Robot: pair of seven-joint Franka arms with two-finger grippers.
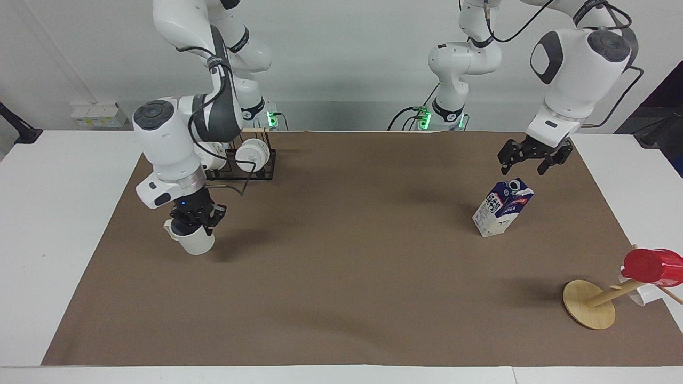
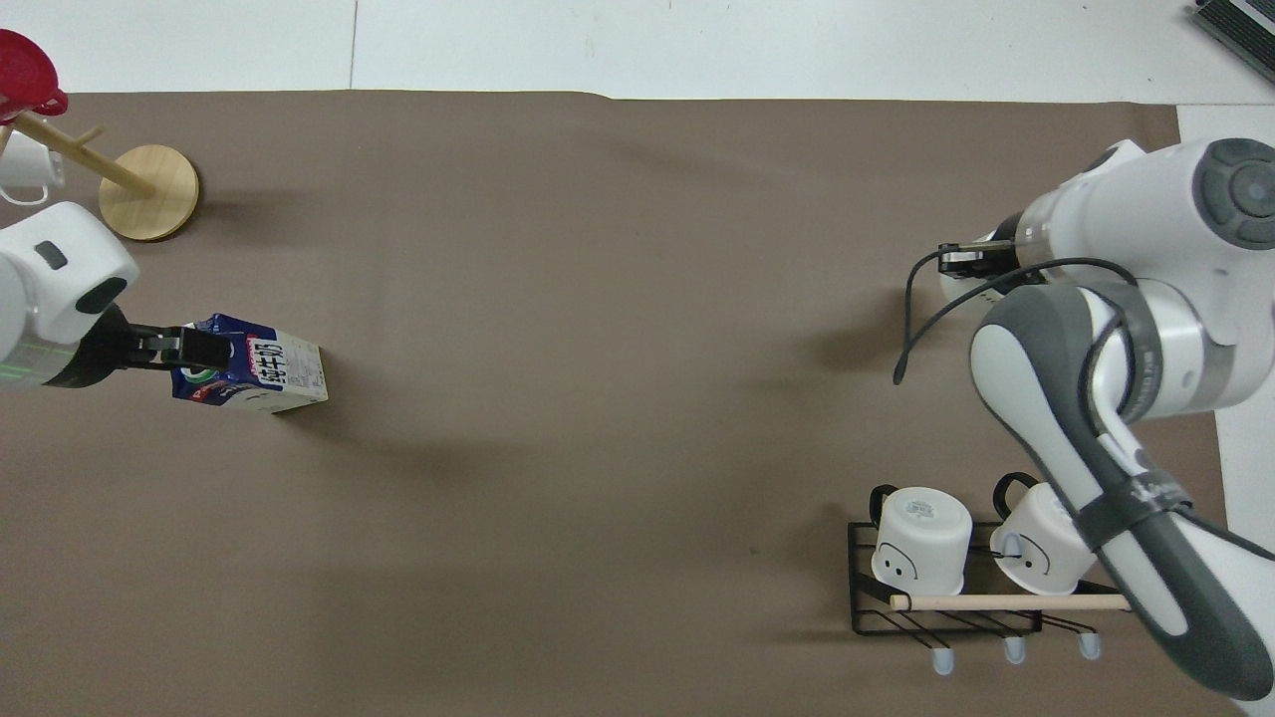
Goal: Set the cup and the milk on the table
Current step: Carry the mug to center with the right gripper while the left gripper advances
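Next, my left gripper grips the carton by its gable top [image 2: 217, 324], to move the milk toward the middle of the brown mat [image 2: 514, 382].
The off-white cup [image 1: 195, 241] hangs from my right gripper [image 1: 195, 220], which is shut on its rim, a little above the brown mat [image 1: 347, 277] at the right arm's end of the table [image 1: 48, 213]. In the overhead view the right gripper [image 2: 962, 261] shows, and the cup is mostly hidden under the arm. The milk [image 1: 502, 207] stands on the mat at the left arm's end. My left gripper [image 1: 528, 158] is open and hovers over the carton's top, apart from it. In the overhead view the left gripper [image 2: 185, 346] covers the cap end of the milk [image 2: 269, 366].
A black wire rack [image 1: 264, 169] with two white mugs [image 2: 921, 538] stands near the right arm's base. A wooden mug tree [image 1: 588, 304] holding a red cup [image 1: 651, 265] stands at the left arm's end, farther from the robots than the milk.
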